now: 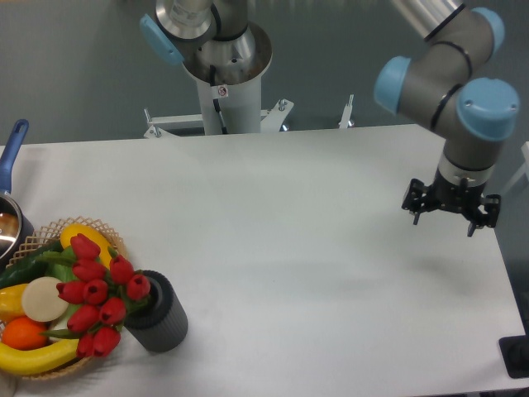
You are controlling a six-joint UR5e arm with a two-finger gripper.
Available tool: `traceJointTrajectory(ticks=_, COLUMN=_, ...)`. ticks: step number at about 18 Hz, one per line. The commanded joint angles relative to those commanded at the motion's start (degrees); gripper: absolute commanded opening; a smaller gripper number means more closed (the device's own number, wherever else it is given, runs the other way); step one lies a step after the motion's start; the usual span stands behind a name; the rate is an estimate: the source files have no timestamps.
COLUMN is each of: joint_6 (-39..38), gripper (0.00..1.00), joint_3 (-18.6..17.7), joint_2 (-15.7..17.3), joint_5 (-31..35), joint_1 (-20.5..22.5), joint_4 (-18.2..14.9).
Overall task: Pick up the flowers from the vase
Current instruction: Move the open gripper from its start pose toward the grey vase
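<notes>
My gripper is going to grab the red tulips by their green stems next. It will pick the flowers [97, 294] out of the vase [158, 312] that way.
The flowers [97, 294], red tulip buds on green stems, lean left out of the vase [158, 312] and spread over the wicker basket. That vase is a short dark grey ribbed cylinder near the table's front left. My gripper [444, 220] hangs far off at the right side of the table, above the surface, with its fingers spread and nothing between them.
A wicker basket [92, 234] of fruit and vegetables sits at the front left, touching the flowers. A blue-handled pot [11, 172] is at the left edge. The robot base column [223, 91] stands behind the table's far edge.
</notes>
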Motion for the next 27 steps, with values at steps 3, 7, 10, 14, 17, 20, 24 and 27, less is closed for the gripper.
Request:
traceJointTrajectory(ticks=3, joint_6=-3.2, gripper=1.00, joint_3=-5.9, joint_2=3.0, joint_5=-2.0, joint_1=-0.4, joint_4=6.3)
traceJointTrajectory(ticks=7, joint_6=-3.3, gripper=1.00, joint_3=-6.5, joint_2=5.0, joint_5=-9.4, joint_1=-2.5, joint_4=7.1)
traceJointTrajectory(ticks=10, joint_6=-3.3, gripper=1.00, joint_3=-7.3, joint_2=6.3, joint_5=-14.9, joint_1=-4.2, joint_4=7.5)
traceJointTrajectory(ticks=14, joint_6=-4.2, gripper=1.00, joint_3=-7.4, joint_2=6.3, joint_5=-20.5, joint_1=-6.7, joint_4=8.7)
traceJointTrajectory(ticks=17, joint_6=-5.6, gripper=1.00, joint_3=-7.3, joint_2=6.9, joint_5=-23.2, joint_1=-8.5, joint_4=8.8)
traceJointTrajectory(ticks=20, joint_6=-5.7, gripper=1.00, joint_3=-7.4, joint_2=6.8, joint_5=-37.2, joint_1=-9.1, joint_4=8.8)
traceJointTrajectory(ticks=24, joint_6=-5.7, gripper=1.00, joint_3=-8.1, joint_2=6.7, joint_5=-48.4, joint_1=-9.7, joint_4=8.7)
traceJointTrajectory(ticks=27, joint_6=-5.6, gripper=1.00, joint_3=-7.8, joint_2=6.3, joint_5=-52.4, joint_1=-11.9, joint_4=8.8)
